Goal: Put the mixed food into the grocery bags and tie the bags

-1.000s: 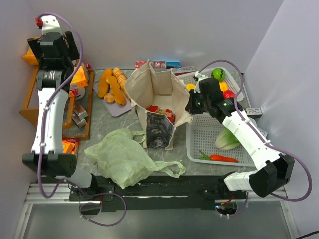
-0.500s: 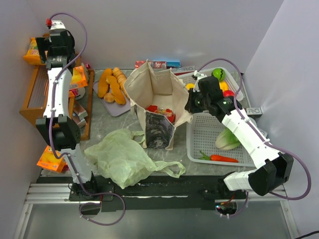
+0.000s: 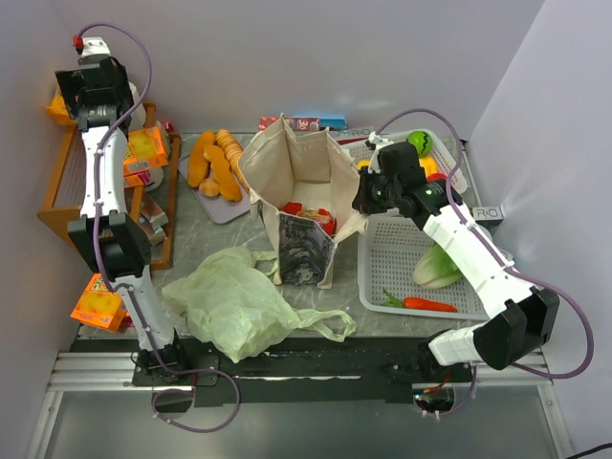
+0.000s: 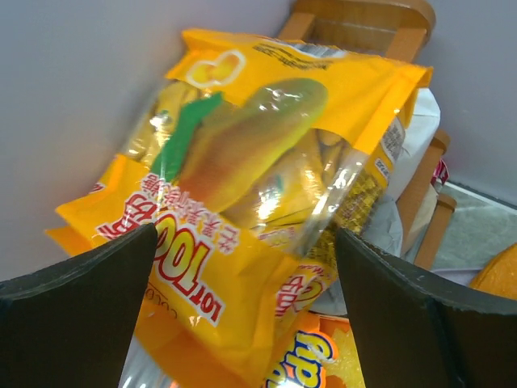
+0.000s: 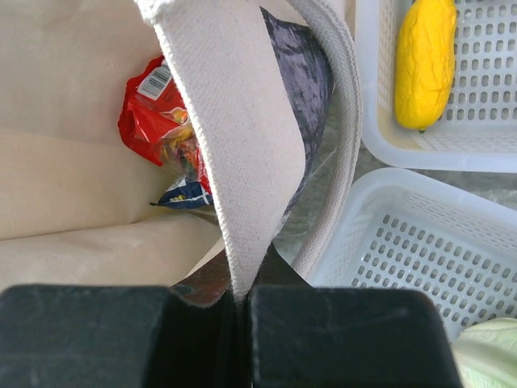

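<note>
My left gripper is ready to close on the packet, because in the left wrist view my fingers reach over the yellow-orange packet's printed lower end (image 4: 224,257), on either side.
My left gripper (image 4: 245,267) is open at the top corner of the wooden rack (image 3: 59,196), its fingers on either side of a shiny yellow-orange snack packet (image 4: 242,162) without closing on it. In the top view that gripper (image 3: 69,105) sits high at the far left. My right gripper (image 5: 241,299) is shut on the beige canvas tote's rim (image 5: 234,137), beside the tote (image 3: 296,172). Red (image 5: 149,113) and blue (image 5: 182,194) packets lie inside the tote. The pale-green plastic bag (image 3: 234,301) lies crumpled at the front. A cabbage (image 3: 438,268) and a carrot (image 3: 426,305) rest in the near basket (image 3: 378,277).
Bread loaves (image 3: 215,163) lie on a plate behind the green bag. A second basket (image 3: 449,158) at the back right holds fruit, including a yellow piece (image 5: 424,61). An orange packet (image 3: 98,301) lies at the table's left edge. Boxes (image 3: 306,123) stand against the back wall.
My left arm has stretched out and its wrist has swung at the rack's top corner, uncovering the orange packet at the table's left edge. The right gripper has stayed shut on the tote's rim.
</note>
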